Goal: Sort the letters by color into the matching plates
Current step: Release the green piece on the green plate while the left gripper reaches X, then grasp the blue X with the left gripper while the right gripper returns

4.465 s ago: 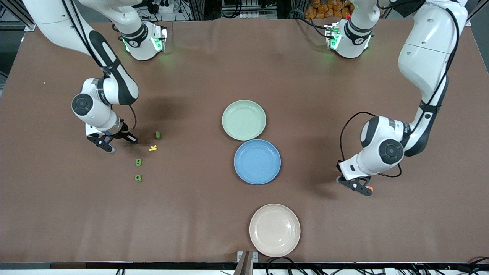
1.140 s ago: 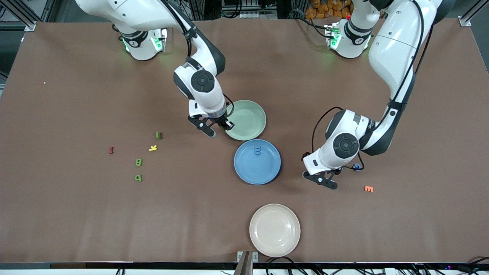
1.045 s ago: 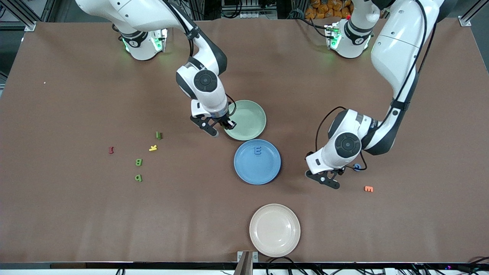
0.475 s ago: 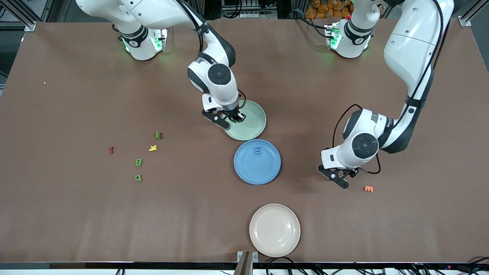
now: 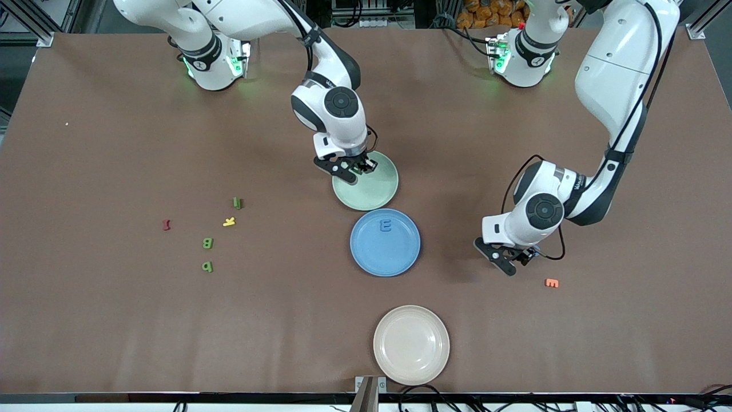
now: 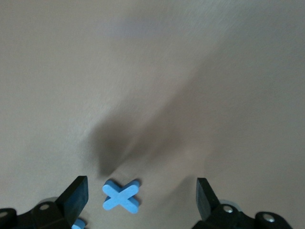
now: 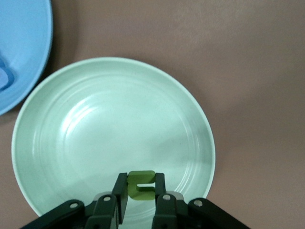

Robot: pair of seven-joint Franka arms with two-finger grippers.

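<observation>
My left gripper's fingers are above the blue X [image 6: 121,196] in the left wrist view; closing now would miss, so they should move about 3 cm across to my left and lower about 1 cm first.
My right gripper [image 5: 357,170] hangs over the pale green plate [image 5: 374,191], shut on an olive-green letter [image 7: 142,183]. The blue plate [image 5: 389,254] lies nearer the front camera, beside the green one, and holds a blue letter E [image 5: 386,226]. Three more green letters [image 5: 237,202] [image 5: 208,243] [image 5: 207,266] lie toward the right arm's end of the table. My left gripper [image 5: 512,260] is open and low over the table toward the left arm's end. A blue X letter [image 6: 122,196] lies below its fingers [image 6: 76,195], untouched.
A yellow letter [image 5: 229,221] and a red letter [image 5: 166,224] lie among the green ones. An orange letter [image 5: 552,282] rests beside my left gripper. A cream-beige plate [image 5: 411,344] sits near the table's front edge. A second blue piece [image 6: 77,223] shows by one left finger.
My right gripper carried the green letter from among the scattered letters to over the green plate. My left gripper moved a little toward the blue plate.
</observation>
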